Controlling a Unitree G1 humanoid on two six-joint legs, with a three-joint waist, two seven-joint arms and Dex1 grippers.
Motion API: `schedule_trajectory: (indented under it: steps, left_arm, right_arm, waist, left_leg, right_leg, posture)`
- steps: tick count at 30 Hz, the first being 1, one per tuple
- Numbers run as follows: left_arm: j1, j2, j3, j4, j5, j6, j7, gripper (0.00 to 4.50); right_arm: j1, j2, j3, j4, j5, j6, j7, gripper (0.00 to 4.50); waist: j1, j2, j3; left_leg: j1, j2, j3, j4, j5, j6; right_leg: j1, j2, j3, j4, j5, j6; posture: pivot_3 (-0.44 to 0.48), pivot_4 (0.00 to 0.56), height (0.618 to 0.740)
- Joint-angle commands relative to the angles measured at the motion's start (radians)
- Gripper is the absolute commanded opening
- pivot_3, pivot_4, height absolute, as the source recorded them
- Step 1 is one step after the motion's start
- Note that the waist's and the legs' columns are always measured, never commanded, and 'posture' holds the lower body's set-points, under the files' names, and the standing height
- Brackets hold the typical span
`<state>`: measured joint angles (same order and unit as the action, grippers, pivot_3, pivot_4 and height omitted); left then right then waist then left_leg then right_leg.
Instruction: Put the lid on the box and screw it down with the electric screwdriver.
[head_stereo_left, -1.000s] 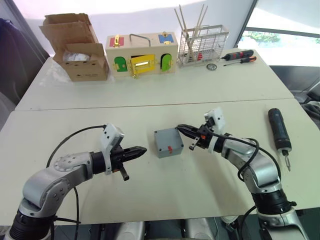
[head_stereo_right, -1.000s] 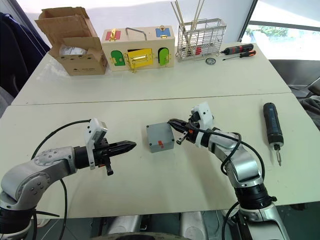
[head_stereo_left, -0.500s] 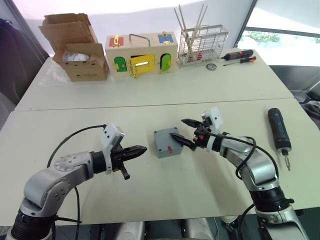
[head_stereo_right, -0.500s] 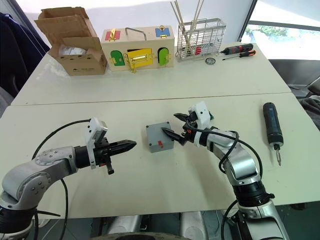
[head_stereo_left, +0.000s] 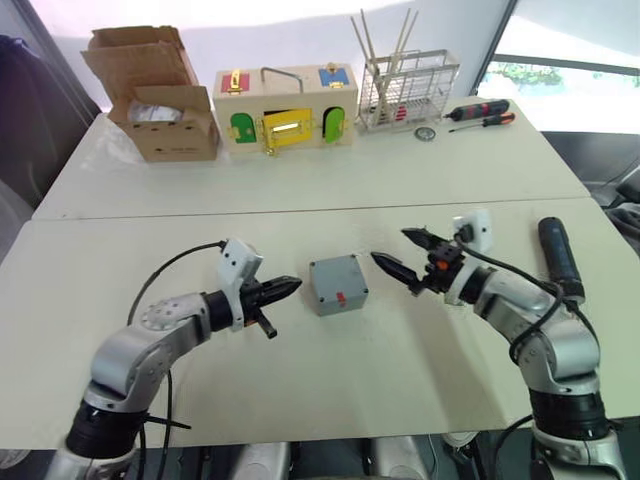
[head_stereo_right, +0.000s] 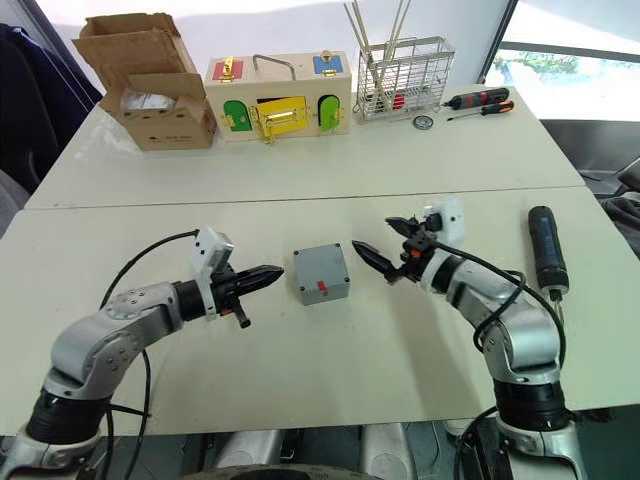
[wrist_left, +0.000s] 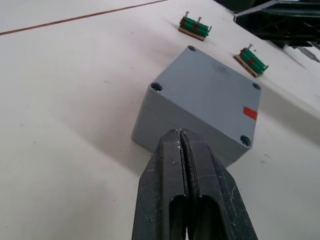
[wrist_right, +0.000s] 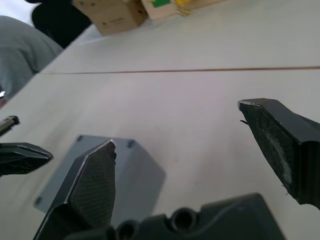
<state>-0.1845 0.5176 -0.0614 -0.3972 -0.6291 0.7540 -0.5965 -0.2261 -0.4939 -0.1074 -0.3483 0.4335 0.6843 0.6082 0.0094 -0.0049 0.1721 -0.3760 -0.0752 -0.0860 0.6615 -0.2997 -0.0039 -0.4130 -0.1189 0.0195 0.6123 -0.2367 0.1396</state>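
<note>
My right gripper grabs the electric screwdriver by its collar end (head_stereo_left: 571, 287) next, to fasten the lid (head_stereo_left: 337, 275) to the grey box.
The small grey box (head_stereo_left: 337, 284) stands mid-table with a red mark on its near side. The lid (wrist_left: 207, 95), a flat grey plate with a screw hole in each corner, lies on top of it. My left gripper (head_stereo_left: 290, 289) is shut and empty, its tip pointing at the box's left side from a short gap. To the right of the box, clear of it, my right gripper (head_stereo_left: 403, 253) hangs open and empty. The black electric screwdriver (head_stereo_right: 543, 250) lies on the table at the far right, partly behind my right arm.
Along the far table stand a brown cardboard box (head_stereo_left: 160, 110), a wooden box with coloured doors (head_stereo_left: 285, 105), a wire rack (head_stereo_left: 405, 90) and two small hand screwdrivers (head_stereo_left: 480, 112). Two small green pieces (wrist_left: 194, 26) lie on the table to the right of the grey box.
My right gripper was shut at the box's right top edge; it has opened and drawn back to the right. My left gripper has edged a little closer to the box.
</note>
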Motion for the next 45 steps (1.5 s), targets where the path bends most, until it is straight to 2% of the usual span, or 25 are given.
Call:
schedule_trajectory:
  steps: [1,6,12,21,24,26,29,33,38,41,43,45]
  left_arm:
    - [-0.025,-0.014,-0.017,0.005,0.028,-0.034,-0.019,0.0]
    - [-0.042,-0.017,-0.045,0.043,0.073,-0.058,-0.04,0.0]
    - [-0.066,-0.041,-0.059,0.076,0.106,-0.076,-0.049,0.0]
    - [-0.072,-0.069,-0.052,0.096,0.13,-0.091,-0.054,0.0]
    - [-0.061,-0.057,-0.021,0.084,0.124,-0.086,-0.051,0.0]
    - [-0.063,-0.026,0.031,0.055,0.092,-0.067,-0.066,0.0]
    - [-0.095,0.053,0.104,-0.062,-0.046,0.021,-0.14,0.0]
    - [-0.126,0.105,0.073,-0.173,-0.113,0.064,-0.181,0.0]
    - [-0.154,0.096,0.015,-0.254,-0.145,0.078,-0.175,0.0]
    - [-0.158,0.07,-0.018,-0.297,-0.149,0.084,-0.144,0.0]
    - [-0.146,0.058,-0.033,-0.326,-0.151,0.095,-0.113,0.0]
    - [-0.12,0.057,-0.04,-0.354,-0.158,0.106,-0.085,0.0]
  right_arm:
    - [0.018,-0.03,0.025,-0.019,-0.049,-0.037,-0.013,4.47]
    - [0.057,-0.047,0.124,-0.04,-0.12,-0.082,-0.003,4.47]
    - [0.062,-0.029,0.161,-0.054,-0.116,-0.079,-0.008,4.47]
    - [0.087,-0.067,0.129,-0.077,-0.11,-0.065,0.0,4.47]
    - [0.09,-0.105,0.064,-0.099,-0.092,-0.036,-0.006,4.47]
    - [0.05,-0.159,-0.057,-0.132,-0.011,0.067,-0.001,4.47]
    - [-0.099,-0.316,-0.259,-0.097,0.133,0.295,0.027,4.47]
    - [-0.218,-0.56,-0.301,0.105,0.126,0.355,0.124,4.47]
    - [-0.281,-0.786,-0.165,0.371,0.064,0.344,0.276,4.47]
    - [-0.404,-0.897,0.096,0.671,-0.066,0.376,0.436,4.47]
    - [-0.533,-0.899,0.26,0.839,-0.154,0.39,0.561,4.47]
    - [-0.686,-0.85,0.387,1.001,-0.242,0.398,0.669,4.47]
  waist:
    - [-0.002,0.0,0.0]
    - [-0.002,0.0,0.0]
    - [0.002,0.0,0.001]
    - [0.002,0.0,0.001]
    - [0.003,0.0,0.001]
    - [0.003,0.0,0.002]
    - [-0.001,0.003,0.01]
    - [0.007,0.004,0.009]
    - [0.0,0.004,0.01]
    - [-0.005,0.006,0.011]
    - [-0.007,0.005,0.011]
    - [-0.024,0.007,0.011]
  left_leg:
    - [0.0,0.0,0.0,0.0,0.0,0.0]
    - [0.0,0.0,0.0,0.0,0.0,0.0]
    - [0.0,0.0,0.0,0.0,0.0,0.0]
    - [0.0,0.0,0.0,0.0,0.0,0.0]
    - [0.0,0.0,0.0,0.0,0.0,0.0]
    - [0.0,0.0,0.0,0.0,0.0,0.0]
    - [-0.001,0.0,0.001,0.001,0.0,0.0]
    - [-0.012,0.0,-0.001,0.002,0.001,0.0]
    - [-0.016,0.0,0.004,0.002,0.003,-0.004]
    - [-0.016,0.0,0.007,0.004,0.001,0.0]
    - [-0.015,0.0,0.006,0.004,0.0,0.001]
    - [-0.015,0.001,0.006,0.004,0.0,0.001]
  right_leg:
    - [0.0,0.0,0.0,0.0,0.0,0.0]
    - [0.0,0.0,0.0,0.0,0.0,0.0]
    - [0.0,0.0,0.0,0.0,0.0,0.0]
    - [0.0,0.0,0.0,0.0,0.0,0.0]
    - [0.0,0.0,0.0,0.0,0.0,0.0]
    - [0.0,0.0,0.0,0.0,0.0,0.0]
    - [-0.001,0.0,0.0,0.0,0.0,0.0]
    - [-0.011,0.0,-0.002,0.001,0.001,-0.001]
    - [-0.014,-0.001,0.0,-0.002,0.001,-0.001]
    - [-0.014,-0.002,0.002,-0.002,0.001,-0.001]
    - [-0.014,-0.001,0.002,-0.002,0.001,-0.002]
    - [-0.014,-0.001,0.002,-0.001,0.001,-0.002]
  posture:
    - [0.0,0.15,0.739]
    - [0.0,0.15,0.739]
    - [0.0,0.15,0.739]
    - [0.0,0.15,0.739]
    - [0.0,0.15,0.739]
    - [0.0,0.15,0.739]
    - [0.0,0.15,0.739]
    - [0.0,0.15,0.739]
    - [0.0,0.15,0.739]
    - [0.0,0.15,0.739]
    - [0.0,0.15,0.739]
    - [0.0,0.15,0.739]
